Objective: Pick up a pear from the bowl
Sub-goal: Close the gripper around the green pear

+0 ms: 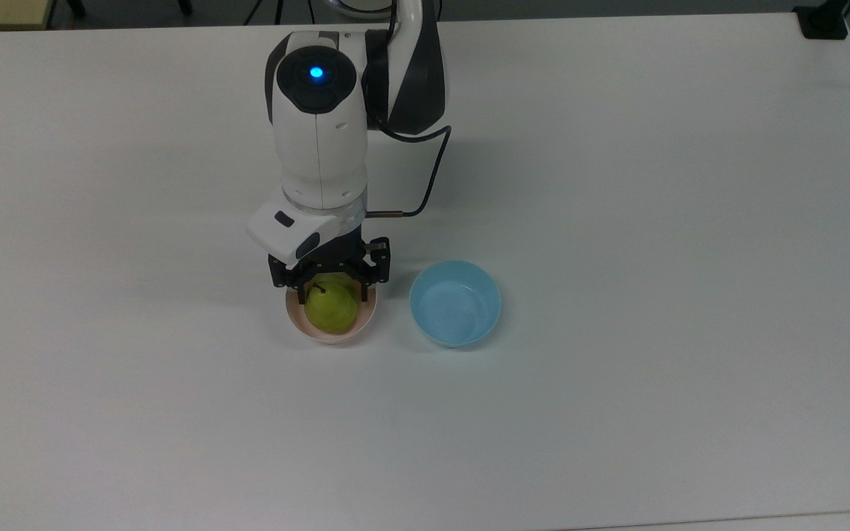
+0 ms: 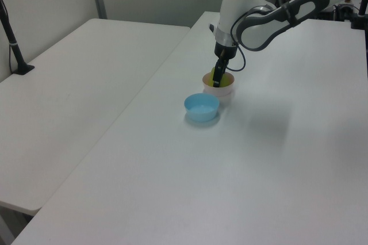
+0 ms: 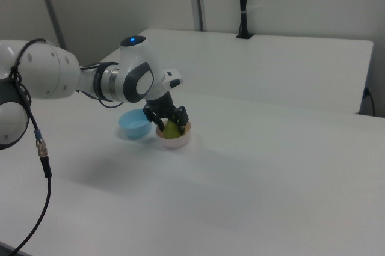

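My gripper grabs the pear by its rounded body (image 2: 225, 80) next, to pick it out of the pale pink bowl (image 2: 219, 89).
The yellow-green pear (image 1: 332, 308) with its dark stem lies in the pale pink bowl (image 1: 330, 339) near the middle of the table. My gripper (image 1: 330, 290) has come down over the bowl's far side and is open, with one black finger on each side of the pear's upper part. The fingertips reach inside the rim. In the right view the gripper (image 3: 170, 122) straddles the pear (image 3: 173, 128) in the bowl (image 3: 177, 142). In the left view the gripper (image 2: 217, 79) hides most of the pear inside the bowl (image 2: 219, 89).
A light blue bowl (image 1: 455, 302) of the same size stands just to the top view's right of the pink one, also seen as the blue bowl (image 2: 202, 107) and blue bowl (image 3: 133, 125). The white table (image 1: 617, 184) stretches wide on all sides. A cable loops off the wrist.
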Motion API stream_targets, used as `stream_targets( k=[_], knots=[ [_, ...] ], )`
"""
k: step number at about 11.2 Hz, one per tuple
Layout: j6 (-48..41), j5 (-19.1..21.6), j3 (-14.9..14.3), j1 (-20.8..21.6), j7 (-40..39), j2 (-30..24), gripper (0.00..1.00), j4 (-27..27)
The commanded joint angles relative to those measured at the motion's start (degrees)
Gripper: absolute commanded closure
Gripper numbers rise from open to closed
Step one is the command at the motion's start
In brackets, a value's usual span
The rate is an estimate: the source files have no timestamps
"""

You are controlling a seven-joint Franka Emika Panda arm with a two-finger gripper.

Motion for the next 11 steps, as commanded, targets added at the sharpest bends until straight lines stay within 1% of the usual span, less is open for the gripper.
stream_targets(
  k=[1, 2, 4, 6, 8, 11],
  knots=[
    [2.43, -1.02, -0.42, 0.47, -0.62, 0.58, 0.38, 0.04],
    [2.43, -1.02, -0.42, 0.47, -0.62, 0.58, 0.48, 0.04],
    [2.43, -1.02, -0.42, 0.47, -0.62, 0.49, 0.55, 0.04],
    [2.08, -0.85, -0.42, 0.39, -0.62, -0.21, 0.55, 0.04],
    [1.47, -0.23, -0.34, 0.3, -0.53, -2.57, 0.55, 0.04],
    [-3.27, 0.03, -0.16, 0.47, 0.44, -6.61, 0.55, 0.13]
  ],
)
